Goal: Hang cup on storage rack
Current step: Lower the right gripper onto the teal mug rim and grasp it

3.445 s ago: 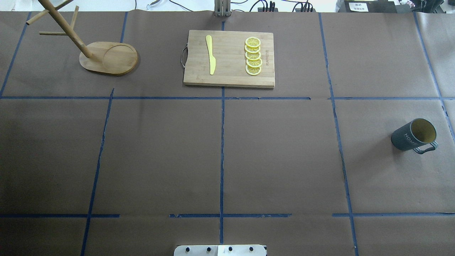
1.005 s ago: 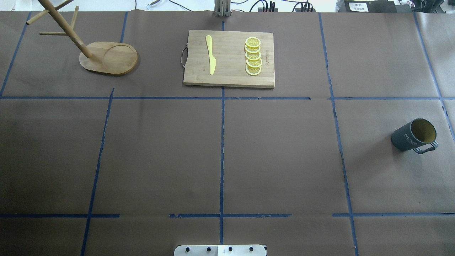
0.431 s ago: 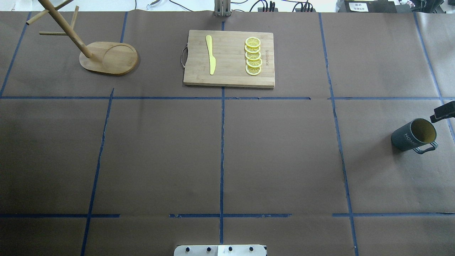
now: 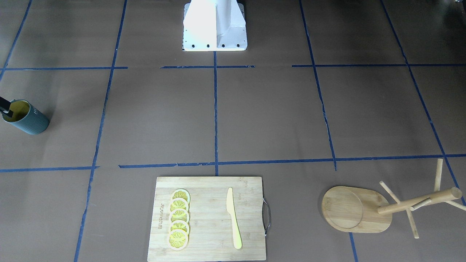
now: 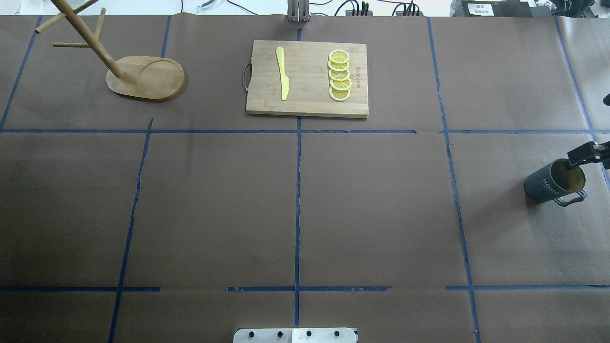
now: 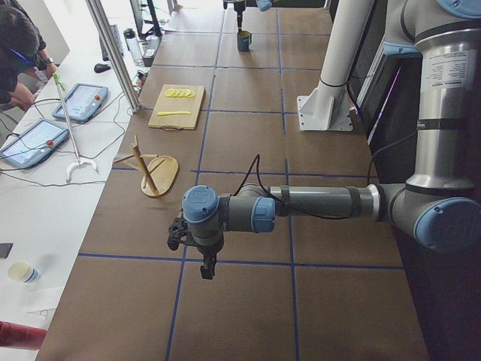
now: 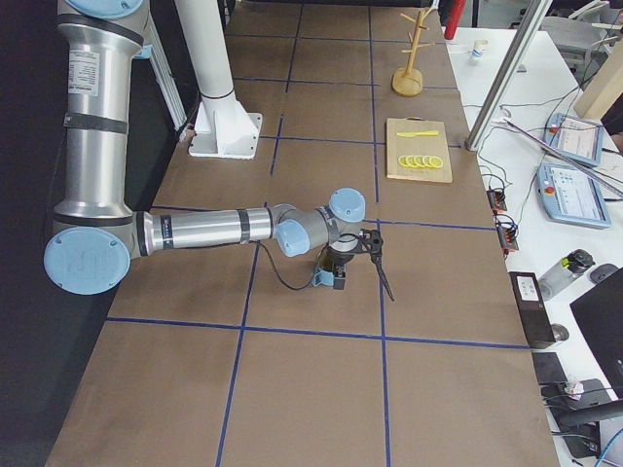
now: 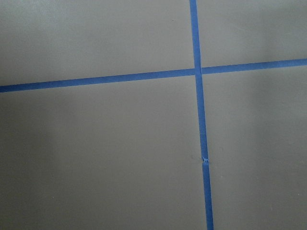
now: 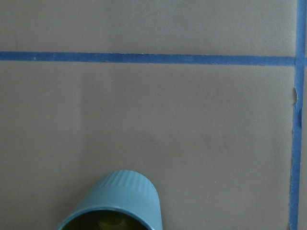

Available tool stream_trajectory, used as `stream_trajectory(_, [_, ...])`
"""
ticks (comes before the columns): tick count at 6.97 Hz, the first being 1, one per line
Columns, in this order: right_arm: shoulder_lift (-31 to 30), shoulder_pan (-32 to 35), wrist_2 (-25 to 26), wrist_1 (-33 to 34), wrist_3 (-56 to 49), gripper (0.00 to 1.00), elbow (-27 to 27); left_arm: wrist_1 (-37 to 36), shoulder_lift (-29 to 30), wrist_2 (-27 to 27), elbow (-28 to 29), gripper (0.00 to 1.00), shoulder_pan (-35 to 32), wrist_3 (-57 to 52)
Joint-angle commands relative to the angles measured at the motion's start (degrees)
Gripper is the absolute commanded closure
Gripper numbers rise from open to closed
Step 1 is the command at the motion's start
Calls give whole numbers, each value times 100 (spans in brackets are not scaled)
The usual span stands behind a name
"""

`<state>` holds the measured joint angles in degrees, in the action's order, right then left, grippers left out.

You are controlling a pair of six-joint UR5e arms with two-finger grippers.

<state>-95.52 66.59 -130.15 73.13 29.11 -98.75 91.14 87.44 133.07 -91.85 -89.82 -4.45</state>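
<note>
The robot's right gripper will next take the teal cup by its rim, so the cup's handle stays free to hang on the storage rack.
The dark teal cup stands upright at the table's far right, with a yellow inside and its handle toward the robot. It also shows in the front view and the right wrist view. My right gripper is open over the cup. One finger reaches over the far rim into the mouth, and the other stays outside beyond it. The bamboo storage rack stands at the far left with bare pegs. My left gripper hovers over bare table at the left end; I cannot tell whether it is open or shut.
A bamboo cutting board with a yellow knife and several lemon slices lies at the far middle. The robot's white base is at the near edge. Tablets and cables line the operators' side.
My right gripper has come into the overhead view from the right edge, and its finger has moved left and toward the robot to the cup's far rim. The cup and rack have not moved.
</note>
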Motion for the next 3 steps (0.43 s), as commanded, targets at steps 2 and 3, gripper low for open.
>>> stream_trajectory(2, [7, -164, 16, 0, -2, 6, 135, 0, 10, 0, -9, 0, 0, 6])
stream_trajectory(3, [42, -164, 24, 8, 6, 41, 180, 0, 18, 0, -9, 0, 0, -3])
